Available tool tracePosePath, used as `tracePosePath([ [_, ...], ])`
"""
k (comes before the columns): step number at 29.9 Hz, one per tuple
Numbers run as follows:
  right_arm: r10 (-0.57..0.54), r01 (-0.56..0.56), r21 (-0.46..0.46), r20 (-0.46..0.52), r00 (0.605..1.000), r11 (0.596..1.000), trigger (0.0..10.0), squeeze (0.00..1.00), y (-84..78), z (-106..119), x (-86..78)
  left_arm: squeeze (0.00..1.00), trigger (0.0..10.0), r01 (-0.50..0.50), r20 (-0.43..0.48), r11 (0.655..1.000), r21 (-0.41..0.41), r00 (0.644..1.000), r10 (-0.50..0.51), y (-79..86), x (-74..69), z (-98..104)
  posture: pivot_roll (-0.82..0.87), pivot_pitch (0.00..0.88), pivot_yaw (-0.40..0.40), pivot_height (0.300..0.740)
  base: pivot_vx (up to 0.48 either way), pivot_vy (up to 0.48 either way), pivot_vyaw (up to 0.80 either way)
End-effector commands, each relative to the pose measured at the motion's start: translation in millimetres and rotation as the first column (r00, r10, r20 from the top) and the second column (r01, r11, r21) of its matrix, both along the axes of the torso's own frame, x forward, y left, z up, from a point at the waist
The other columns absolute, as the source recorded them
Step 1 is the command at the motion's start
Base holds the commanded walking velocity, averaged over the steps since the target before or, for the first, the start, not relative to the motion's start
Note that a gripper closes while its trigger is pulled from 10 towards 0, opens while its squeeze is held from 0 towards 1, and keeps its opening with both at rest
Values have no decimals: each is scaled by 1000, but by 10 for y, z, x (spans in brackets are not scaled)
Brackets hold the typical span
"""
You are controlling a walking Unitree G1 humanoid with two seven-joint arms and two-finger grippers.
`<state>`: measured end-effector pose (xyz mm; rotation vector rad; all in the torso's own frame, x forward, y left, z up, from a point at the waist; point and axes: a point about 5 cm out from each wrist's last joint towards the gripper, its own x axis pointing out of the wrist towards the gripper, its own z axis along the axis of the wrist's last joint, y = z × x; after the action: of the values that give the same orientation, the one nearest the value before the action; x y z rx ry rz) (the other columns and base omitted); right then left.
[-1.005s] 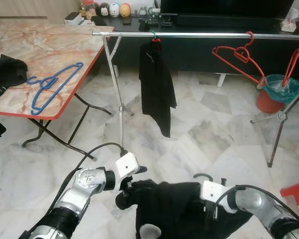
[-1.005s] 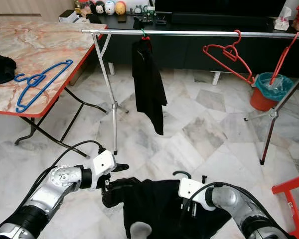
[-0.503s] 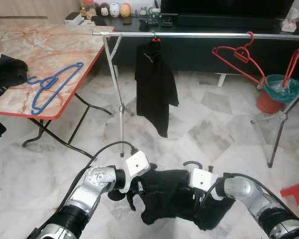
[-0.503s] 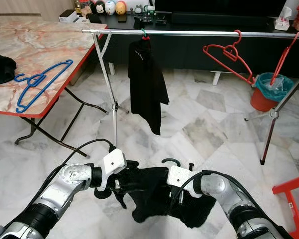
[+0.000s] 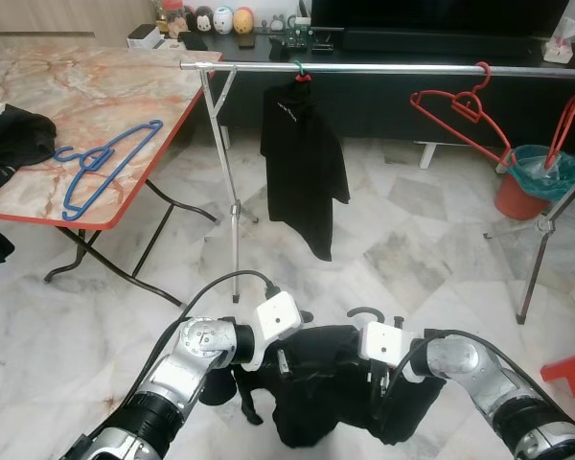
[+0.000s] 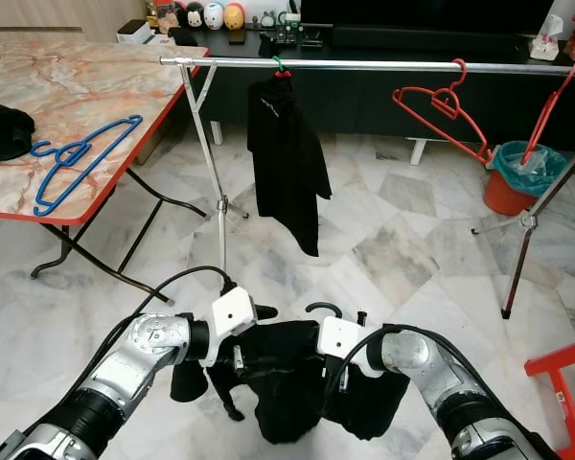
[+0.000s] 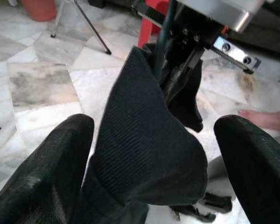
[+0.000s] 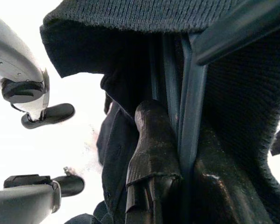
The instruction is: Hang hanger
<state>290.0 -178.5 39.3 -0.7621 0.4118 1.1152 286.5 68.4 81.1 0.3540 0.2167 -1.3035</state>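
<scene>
My left gripper grips the black garment by the ribbed knit fold (image 7: 142,149) next, since that fold stands up while the rest of the garment hangs slack.
Low in front of me, my right arm holds up a black garment (image 5: 316,383) on a dark hanger whose hook (image 5: 364,314) sticks up above the cloth. My right gripper (image 8: 186,154) is shut on the hanger's thin bar, under the garment's knit edge. My left gripper (image 7: 154,154) is open, its fingers (image 7: 60,154) wide apart with a fold of the garment between them. The metal clothes rail (image 5: 364,68) runs across the far side, well above and beyond the held garment. On it hang a black garment (image 5: 307,163) on a green hanger and a bare red hanger (image 5: 455,105).
A marble-topped folding table (image 5: 96,96) stands on the left, with a blue hanger (image 5: 105,163) and dark clothes on it. The rail's stand legs (image 5: 232,220) reach the floor ahead. At right are an orange bin (image 5: 527,182) and a red stool (image 5: 570,374).
Both grippers have come forward and closer together, bunching and lifting the held garment. The black garment on the rail has swung a little.
</scene>
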Motion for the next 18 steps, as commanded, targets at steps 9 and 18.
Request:
tracePosePath([
  [9,58,-60,56,41,997,997,10000,0,135,145,25,0,10000,-25,9,1000,17,1000,25,-38,31,-17,-26,45,12,740,0,0,0],
  [18,66,-68,58,41,997,996,10000,0,167,176,30,0,0,-26,3,1000,10,1000,26,-47,33,-16,-26,51,13,740,0,0,0],
])
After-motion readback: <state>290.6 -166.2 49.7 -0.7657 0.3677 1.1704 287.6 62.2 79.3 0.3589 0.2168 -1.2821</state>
